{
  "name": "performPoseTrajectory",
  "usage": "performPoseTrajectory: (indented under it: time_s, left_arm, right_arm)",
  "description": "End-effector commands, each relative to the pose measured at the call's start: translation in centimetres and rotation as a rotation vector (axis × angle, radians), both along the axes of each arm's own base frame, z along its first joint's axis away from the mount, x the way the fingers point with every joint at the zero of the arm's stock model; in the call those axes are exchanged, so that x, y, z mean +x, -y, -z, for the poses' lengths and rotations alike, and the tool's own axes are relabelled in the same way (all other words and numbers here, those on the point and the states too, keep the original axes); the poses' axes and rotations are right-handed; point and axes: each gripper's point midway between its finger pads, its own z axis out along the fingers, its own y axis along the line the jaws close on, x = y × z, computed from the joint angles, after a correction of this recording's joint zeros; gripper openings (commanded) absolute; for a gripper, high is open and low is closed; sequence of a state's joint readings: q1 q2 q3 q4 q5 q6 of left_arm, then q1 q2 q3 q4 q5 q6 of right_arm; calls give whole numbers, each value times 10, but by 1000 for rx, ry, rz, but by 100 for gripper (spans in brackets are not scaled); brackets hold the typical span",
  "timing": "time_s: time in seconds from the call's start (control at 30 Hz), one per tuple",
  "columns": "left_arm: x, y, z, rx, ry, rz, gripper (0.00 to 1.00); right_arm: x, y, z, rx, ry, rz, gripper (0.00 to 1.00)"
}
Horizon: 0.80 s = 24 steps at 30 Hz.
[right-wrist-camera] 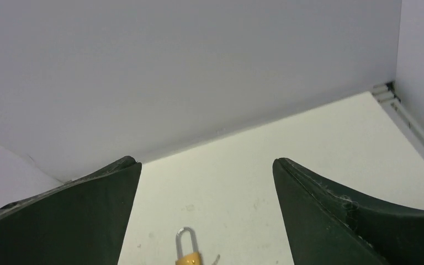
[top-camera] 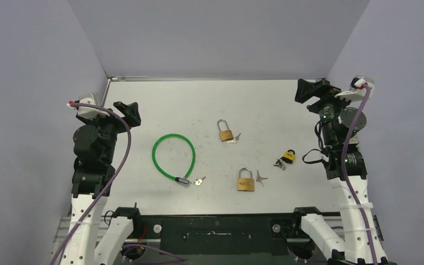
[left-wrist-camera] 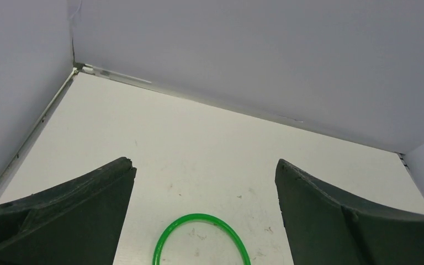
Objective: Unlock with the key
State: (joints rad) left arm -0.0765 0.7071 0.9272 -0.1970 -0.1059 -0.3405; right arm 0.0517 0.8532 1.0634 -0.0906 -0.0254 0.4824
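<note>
The robot's right hand needs to reach the green cable lock's key (top-camera: pixel 198 182) and take hold of its ring end, so the key's blade stays free to hand over.
Three padlocks lie on the white table: a brass one (top-camera: pixel 224 132) at the middle back with a key (top-camera: pixel 233 139) by it, a second brass one (top-camera: pixel 245 181) nearer the front with keys (top-camera: pixel 261 178) beside it, and a small black-shackled one (top-camera: pixel 289 156) with keys (top-camera: pixel 279 164) to the right. The green cable lock (top-camera: pixel 172 157) lies left of centre, a key (top-camera: pixel 199 180) at its barrel. My left gripper (top-camera: pixel 128 112) hangs open above the table's left side, the cable loop (left-wrist-camera: pixel 201 238) below its jaws. My right gripper (top-camera: pixel 308 91) hangs open at the back right, the back padlock (right-wrist-camera: pixel 187 248) below.
Grey walls close in the table on the left, back and right. The arm bases and a black rail stand along the near edge (top-camera: pixel 215 226).
</note>
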Motion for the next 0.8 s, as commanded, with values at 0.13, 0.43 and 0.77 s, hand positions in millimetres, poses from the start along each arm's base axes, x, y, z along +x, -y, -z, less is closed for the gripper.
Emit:
performPoseTrajectory:
  time_s: [0.13,0.43,0.77]
  left_arm:
    - [11,-17,50,-97,-58,-125,97]
    - [24,5,98,-120,-250,-22,97]
    - [16,-1,129,-147,-322,-71,97]
  right_arm:
    - [32,-30,118,163,-216,-136,93]
    - [13,-161,240,165,-553,-510,79]
    - [-46,-295,335,-185,-901,-699,62]
